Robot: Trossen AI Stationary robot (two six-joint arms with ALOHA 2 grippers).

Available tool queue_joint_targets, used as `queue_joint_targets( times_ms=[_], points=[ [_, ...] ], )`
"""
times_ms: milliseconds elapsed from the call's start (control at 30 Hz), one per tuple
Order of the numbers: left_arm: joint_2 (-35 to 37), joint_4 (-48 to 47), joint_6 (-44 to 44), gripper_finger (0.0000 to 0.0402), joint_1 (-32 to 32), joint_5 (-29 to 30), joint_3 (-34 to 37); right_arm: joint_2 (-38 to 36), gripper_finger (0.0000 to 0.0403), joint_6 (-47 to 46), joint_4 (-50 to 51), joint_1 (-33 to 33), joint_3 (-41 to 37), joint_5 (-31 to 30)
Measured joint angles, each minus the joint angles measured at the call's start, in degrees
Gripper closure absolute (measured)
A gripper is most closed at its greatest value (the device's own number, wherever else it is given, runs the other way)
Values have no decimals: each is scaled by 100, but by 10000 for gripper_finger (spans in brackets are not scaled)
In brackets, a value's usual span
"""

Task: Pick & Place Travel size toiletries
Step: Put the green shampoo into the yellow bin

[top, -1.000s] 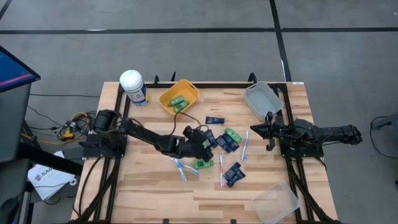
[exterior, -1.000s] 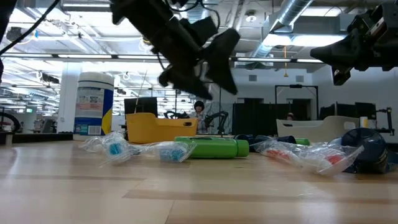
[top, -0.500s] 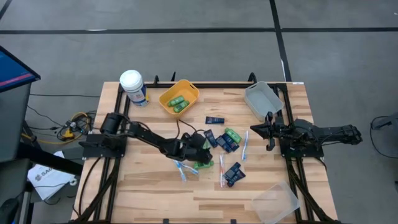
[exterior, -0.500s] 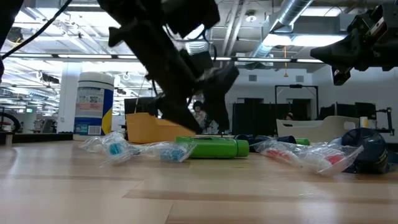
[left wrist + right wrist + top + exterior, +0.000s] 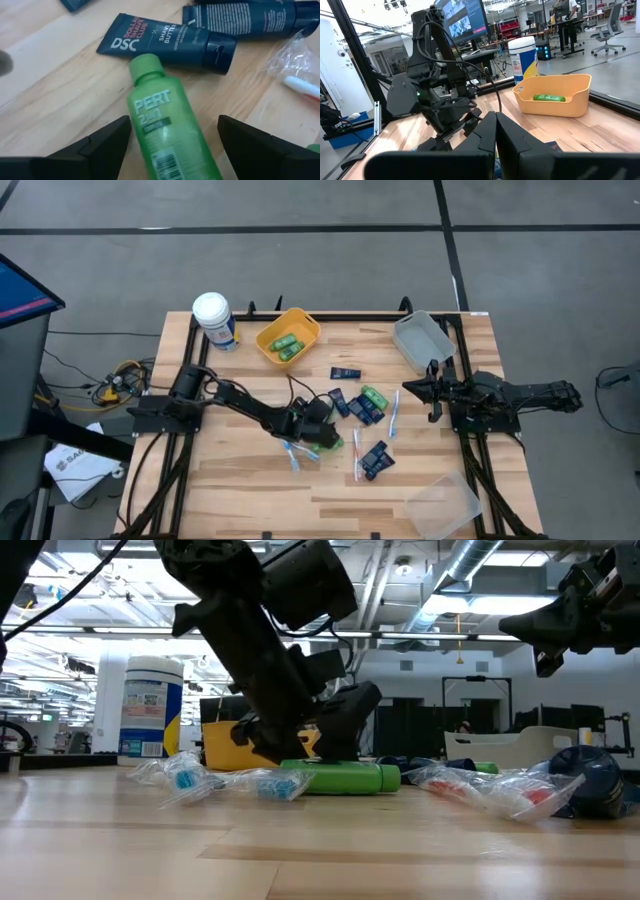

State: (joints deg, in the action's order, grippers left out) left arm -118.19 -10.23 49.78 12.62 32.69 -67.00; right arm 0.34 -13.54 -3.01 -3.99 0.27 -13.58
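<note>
The robot needs to grab the green bottle by its labelled body [image 5: 167, 125] with its left gripper next, and then it will put the bottle in the yellow bin.
A bright green bottle [image 5: 170, 130] lies on its side on the table, near the middle [image 5: 331, 444]. My left gripper [image 5: 175, 150] is lowered over it, open, with one finger on each side of the bottle's body and a gap to both. In the low view it stands just above the bottle [image 5: 345, 777]. Dark navy tubes [image 5: 170, 45] lie just beyond the bottle's cap end. A wrapped toothbrush [image 5: 293, 452] lies beside the bottle. My right gripper [image 5: 432, 392] hovers shut at the table's right side, away from the items.
A yellow bin [image 5: 288, 337] at the far side holds two green bottles. A white-lidded canister [image 5: 214, 318] stands far left, a grey bin [image 5: 422, 340] far right, a clear bin [image 5: 445, 505] near right. More tubes [image 5: 376, 460] and toothbrushes [image 5: 394, 415] lie scattered mid-table.
My left gripper has come down from well above the table and moved a little toward the near edge, ending low over the green bottle. The bottle and the other items have stayed where they were.
</note>
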Motion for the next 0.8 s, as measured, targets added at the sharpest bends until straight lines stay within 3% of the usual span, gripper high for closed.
queue_joint_targets(
  times_ms=[133,500,667,800],
  points=[
    [61,-146,0,129,-50,-32,13,0,403,0,-3,0,0,0],
    [183,-292,13,248,-162,-177,39,1,403,-2,-2,0,0,0],
    [574,-365,-334,252,-321,-303,61,0,403,-1,-20,2,1,0],
    [1081,-359,-776,243,-599,-57,46,0,403,-2,-17,2,0,0]
  ],
)
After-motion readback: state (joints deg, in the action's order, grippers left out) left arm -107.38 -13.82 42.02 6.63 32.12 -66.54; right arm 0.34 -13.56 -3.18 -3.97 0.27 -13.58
